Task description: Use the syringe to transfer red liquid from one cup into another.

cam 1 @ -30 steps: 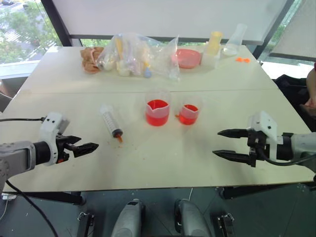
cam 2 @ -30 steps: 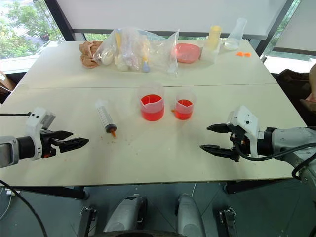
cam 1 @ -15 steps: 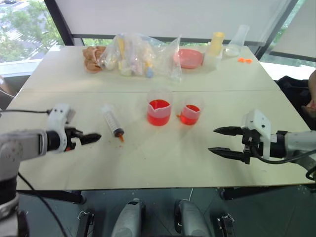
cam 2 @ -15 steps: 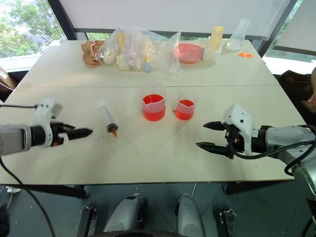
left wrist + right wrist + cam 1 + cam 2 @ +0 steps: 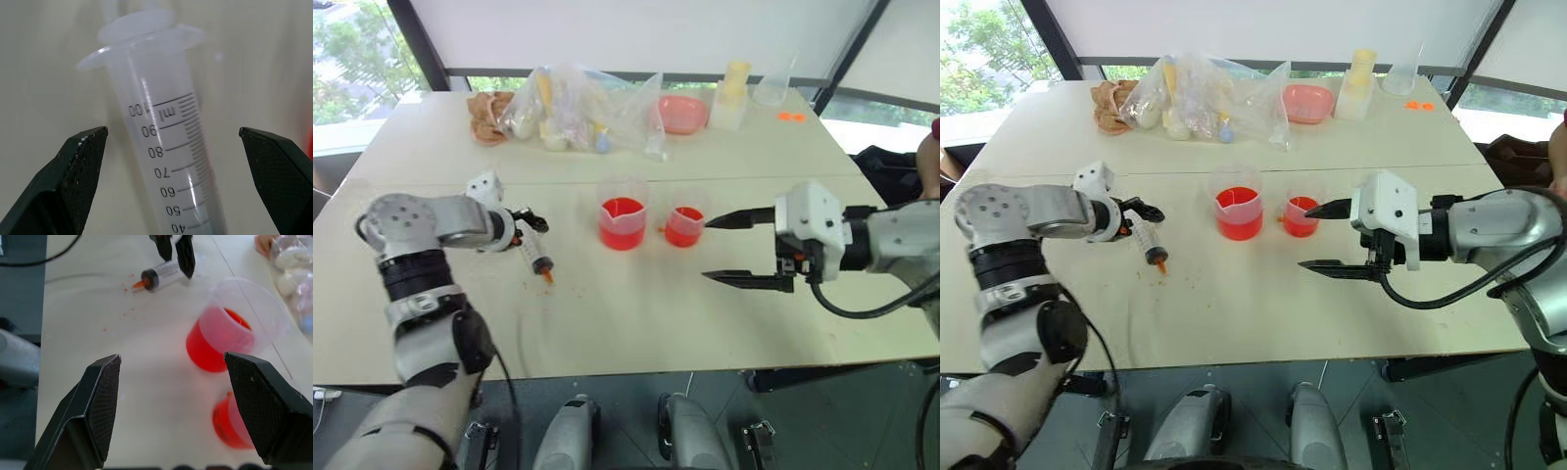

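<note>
My left gripper grabs the syringe's body near the syringe's rim next, to draw red liquid with it. That leaves the plunger (image 5: pixel 136 25) free to slide.
The syringe (image 5: pixel 534 254) lies flat on the table, orange tip toward me, graduation marks facing up (image 5: pixel 168 147). My left gripper (image 5: pixel 523 221) is open just above its plunger end, one finger (image 5: pixel 73 166) on each side of the barrel without touching it. The wider cup (image 5: pixel 623 221) with red liquid (image 5: pixel 215 345) stands mid-table. The smaller cup (image 5: pixel 684 226), also holding red liquid, stands just right of it. My right gripper (image 5: pixel 706 251) hovers open to the right of the smaller cup, fingers pointing left, holding nothing.
A clear plastic bag (image 5: pixel 578 106) of items, a brown bundle (image 5: pixel 489 113), a pink dish (image 5: pixel 683 113), a yellow cup stack (image 5: pixel 734 93) and a clear flask (image 5: pixel 771 88) line the far side. Small red drops (image 5: pixel 124 308) spot the table near the syringe tip.
My left arm has swung forward and inward and its wrist has rolled, bringing the open fingers over the syringe. My right gripper has risen and shifted left toward the smaller cup.
</note>
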### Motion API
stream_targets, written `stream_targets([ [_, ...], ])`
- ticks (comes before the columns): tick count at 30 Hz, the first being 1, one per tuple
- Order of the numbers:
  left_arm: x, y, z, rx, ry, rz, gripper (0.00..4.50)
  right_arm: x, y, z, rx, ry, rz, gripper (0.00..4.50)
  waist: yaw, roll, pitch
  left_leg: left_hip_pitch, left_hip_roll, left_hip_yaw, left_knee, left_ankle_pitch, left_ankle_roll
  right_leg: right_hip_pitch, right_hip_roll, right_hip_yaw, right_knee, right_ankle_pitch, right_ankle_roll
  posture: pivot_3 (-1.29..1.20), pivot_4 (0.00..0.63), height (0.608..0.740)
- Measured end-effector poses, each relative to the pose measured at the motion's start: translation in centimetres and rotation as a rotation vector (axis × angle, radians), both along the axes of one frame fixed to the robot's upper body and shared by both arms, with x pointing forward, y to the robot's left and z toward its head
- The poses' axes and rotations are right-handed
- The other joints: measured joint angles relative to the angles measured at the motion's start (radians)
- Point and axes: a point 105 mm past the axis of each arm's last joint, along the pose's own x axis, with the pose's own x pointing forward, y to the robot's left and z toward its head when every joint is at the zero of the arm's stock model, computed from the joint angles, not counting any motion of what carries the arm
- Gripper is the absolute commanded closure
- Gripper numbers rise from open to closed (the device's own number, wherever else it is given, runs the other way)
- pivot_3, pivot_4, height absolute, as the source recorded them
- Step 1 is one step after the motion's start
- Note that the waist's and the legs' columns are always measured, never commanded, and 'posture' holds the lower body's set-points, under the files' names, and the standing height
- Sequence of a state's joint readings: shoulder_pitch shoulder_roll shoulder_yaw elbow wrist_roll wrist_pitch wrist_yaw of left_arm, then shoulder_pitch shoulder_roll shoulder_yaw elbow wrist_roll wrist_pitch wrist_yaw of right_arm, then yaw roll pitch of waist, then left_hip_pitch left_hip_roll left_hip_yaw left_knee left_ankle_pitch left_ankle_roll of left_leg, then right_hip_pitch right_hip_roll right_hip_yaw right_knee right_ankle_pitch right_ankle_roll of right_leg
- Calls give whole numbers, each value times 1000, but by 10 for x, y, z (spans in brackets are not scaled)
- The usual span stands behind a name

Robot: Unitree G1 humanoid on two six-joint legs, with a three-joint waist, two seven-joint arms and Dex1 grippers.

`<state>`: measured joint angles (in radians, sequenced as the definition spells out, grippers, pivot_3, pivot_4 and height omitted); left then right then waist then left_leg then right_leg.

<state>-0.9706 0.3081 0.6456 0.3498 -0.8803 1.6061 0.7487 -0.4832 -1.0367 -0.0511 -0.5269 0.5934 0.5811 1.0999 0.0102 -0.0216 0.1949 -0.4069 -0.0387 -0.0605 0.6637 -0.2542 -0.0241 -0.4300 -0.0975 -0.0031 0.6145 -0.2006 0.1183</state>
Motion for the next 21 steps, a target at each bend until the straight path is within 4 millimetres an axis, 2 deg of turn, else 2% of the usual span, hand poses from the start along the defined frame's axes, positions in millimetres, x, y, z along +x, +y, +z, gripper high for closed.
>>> stream_targets([
  [4, 4, 7, -1, 53, 41, 104, 37, -11, 14, 8, 4, -33, 83, 986, 2, 0, 0, 0, 0, 2, 0, 0, -1, 0, 0, 0, 0, 0, 0, 0, 150, 740],
  [8, 10, 13, -4, 88, 48, 161, 37, -15, 16, 6, 15, -11, 102, 986, 1, 1, -1, 1, -1, 3, 0, 0, -1, 1, 0, 0, 0, 0, 0, 0, 150, 740],
  [11, 11, 12, -5, 104, 44, 161, 783, -15, 15, 1, 19, 12, 93, 986, 2, 1, -1, 2, 0, 3, 0, 0, -1, 3, 0, 0, 0, 0, 0, 0, 150, 740],
  [17, 14, 14, -7, 150, 6, 153, 2981, -15, 13, -3, 22, 27, 82, 986, 2, 1, -1, 2, -1, 3, 0, 1, -1, 3, 0, 0, 0, 0, 0, 0, 150, 740],
  [21, 16, 11, -6, 164, -32, 120, 3044, -14, 11, -6, 26, 41, 68, 986, 4, 1, -1, 2, -1, 3, 0, 1, -1, 3, 0, 0, 0, 0, 0, 0, 150, 740],
])
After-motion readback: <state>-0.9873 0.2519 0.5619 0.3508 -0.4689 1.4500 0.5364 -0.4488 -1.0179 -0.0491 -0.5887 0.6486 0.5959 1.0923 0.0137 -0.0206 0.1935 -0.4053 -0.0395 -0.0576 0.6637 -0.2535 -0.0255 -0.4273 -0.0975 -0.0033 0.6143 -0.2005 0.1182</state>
